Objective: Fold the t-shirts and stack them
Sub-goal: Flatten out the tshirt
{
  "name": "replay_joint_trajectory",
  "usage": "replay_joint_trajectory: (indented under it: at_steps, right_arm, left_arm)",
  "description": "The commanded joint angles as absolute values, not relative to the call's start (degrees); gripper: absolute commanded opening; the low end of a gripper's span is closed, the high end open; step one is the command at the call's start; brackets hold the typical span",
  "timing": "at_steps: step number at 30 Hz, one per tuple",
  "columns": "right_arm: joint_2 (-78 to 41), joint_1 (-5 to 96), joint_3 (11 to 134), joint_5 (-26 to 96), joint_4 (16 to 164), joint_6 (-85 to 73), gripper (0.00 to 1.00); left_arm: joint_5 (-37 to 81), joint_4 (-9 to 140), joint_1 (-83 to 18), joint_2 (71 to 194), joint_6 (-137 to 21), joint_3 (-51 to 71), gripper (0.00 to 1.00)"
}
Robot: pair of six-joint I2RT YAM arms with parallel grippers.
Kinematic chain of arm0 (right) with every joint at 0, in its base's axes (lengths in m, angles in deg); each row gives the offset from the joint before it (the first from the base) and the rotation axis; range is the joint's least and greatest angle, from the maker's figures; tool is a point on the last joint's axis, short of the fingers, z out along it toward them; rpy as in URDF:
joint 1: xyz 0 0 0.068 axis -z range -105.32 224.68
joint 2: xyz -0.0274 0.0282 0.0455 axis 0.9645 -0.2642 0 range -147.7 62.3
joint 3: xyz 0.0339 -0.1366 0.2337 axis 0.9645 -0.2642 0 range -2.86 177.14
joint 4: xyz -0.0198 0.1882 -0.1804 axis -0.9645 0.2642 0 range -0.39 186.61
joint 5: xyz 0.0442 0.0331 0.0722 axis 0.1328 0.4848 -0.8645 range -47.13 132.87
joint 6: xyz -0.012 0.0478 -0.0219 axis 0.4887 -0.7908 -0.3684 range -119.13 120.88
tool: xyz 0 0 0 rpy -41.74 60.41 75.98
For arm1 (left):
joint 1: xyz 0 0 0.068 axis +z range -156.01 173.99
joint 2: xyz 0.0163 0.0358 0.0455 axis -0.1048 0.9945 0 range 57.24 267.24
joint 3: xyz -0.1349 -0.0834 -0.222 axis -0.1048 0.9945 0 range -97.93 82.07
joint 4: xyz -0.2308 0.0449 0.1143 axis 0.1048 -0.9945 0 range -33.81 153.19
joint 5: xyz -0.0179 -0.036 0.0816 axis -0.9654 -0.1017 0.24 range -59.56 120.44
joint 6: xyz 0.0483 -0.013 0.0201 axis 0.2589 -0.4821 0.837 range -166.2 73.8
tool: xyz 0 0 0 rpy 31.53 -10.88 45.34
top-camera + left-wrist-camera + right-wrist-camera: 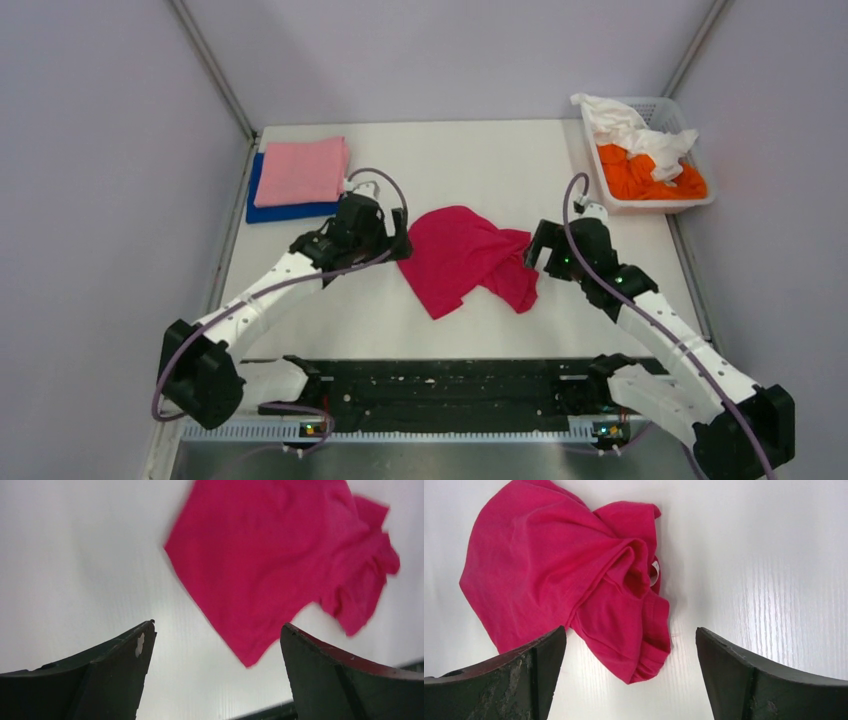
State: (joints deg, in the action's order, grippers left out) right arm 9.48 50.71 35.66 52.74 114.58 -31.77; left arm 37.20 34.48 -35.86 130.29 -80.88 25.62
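My left gripper is to grab the near pointed corner of the crumpled magenta-red t-shirt [465, 258] next, to stretch it and spread it flat for folding.
A crumpled magenta-red t-shirt [465, 258] lies in the middle of the table; it also shows in the left wrist view [270, 555] and the right wrist view [569, 570]. My left gripper [402, 238] is open and empty just left of it. My right gripper [533, 248] is open and empty at its right edge. A folded light pink t-shirt [303, 170] lies on a folded royal blue t-shirt [275, 210] at the back left. An orange t-shirt [650, 175] and a white t-shirt [630, 128] lie bunched in the basket.
A white slotted plastic basket [700, 200] stands at the back right corner. Grey walls close in the table on three sides. A black rail [450, 390] runs along the near edge between the arm bases.
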Motion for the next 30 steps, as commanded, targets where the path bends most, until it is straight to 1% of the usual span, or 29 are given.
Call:
replay_joint_trajectory:
  at_steps: [1,4,5,7,9,12,14,17,19,20,21,22,23,27,29,30]
  right_arm:
    - [14.8,50.4,31.2,54.1,114.5,-34.9,0.99]
    - [16.7,50.5,28.0,55.0,110.9,-35.4,0.96]
    - [16.6,50.5,27.6,54.0,108.9,-35.2,0.95]
    - [14.9,50.5,27.7,50.0,104.3,-34.9,0.91]
    - [11.2,50.4,28.7,47.1,100.8,-35.2,0.87]
    - [3.3,50.5,32.0,46.4,98.8,-34.9,0.80]
    - [-1.4,50.5,33.9,46.1,95.7,-34.1,0.77]
    - [-8.8,50.8,37.5,47.6,95.5,-33.1,0.71]
    - [-11.9,50.9,38.9,47.9,95.3,-33.1,0.68]
    - [-13.3,50.8,39.3,47.6,95.0,-33.1,0.66]
    - [-14.6,50.8,39.7,47.3,94.9,-33.2,0.64]
    - [-15.6,50.8,39.8,47.0,94.8,-33.3,0.63]
    - [-16.6,50.8,39.8,46.9,94.4,-33.4,0.61]
    - [-19.5,50.9,40.3,46.1,94.8,-33.6,0.55]
    - [-20.2,50.8,40.5,46.1,95.0,-33.5,0.45]
    - [-20.2,50.8,40.5,46.2,94.9,-33.5,0.36]
  left_arm:
    - [25.8,38.8,-42.8,125.6,-81.4,35.1,0.99]
    - [26.6,39.9,-49.1,127.5,-85.2,38.1,0.98]
    - [26.8,40.5,-51.0,129.8,-86.4,38.2,0.96]
    - [28.1,41.1,-54.3,134.2,-87.9,37.0,0.89]
    - [29.3,41.0,-56.0,139.1,-89.0,34.6,0.83]
    - [29.9,40.8,-57.1,145.6,-90.2,31.6,0.77]
    - [29.9,40.4,-57.2,148.9,-90.2,30.2,0.72]
    - [29.9,40.0,-57.6,151.7,-90.2,29.0,0.64]
    - [29.9,39.9,-57.9,153.0,-90.2,28.5,0.51]
    - [30.8,39.7,-58.0,153.6,-90.0,28.1,0.43]
    - [32.3,39.0,-58.0,154.2,-90.1,27.6,0.31]
    - [33.6,38.3,-58.0,154.4,-90.4,27.1,0.15]
    - [34.9,37.4,-58.0,154.6,-90.9,26.7,0.00]
    - [41.0,34.8,-58.0,152.5,-92.2,25.8,0.00]
    - [44.3,33.4,-57.9,150.5,-92.6,25.4,0.00]
    - [45.8,32.9,-57.9,149.4,-92.9,25.4,0.00]
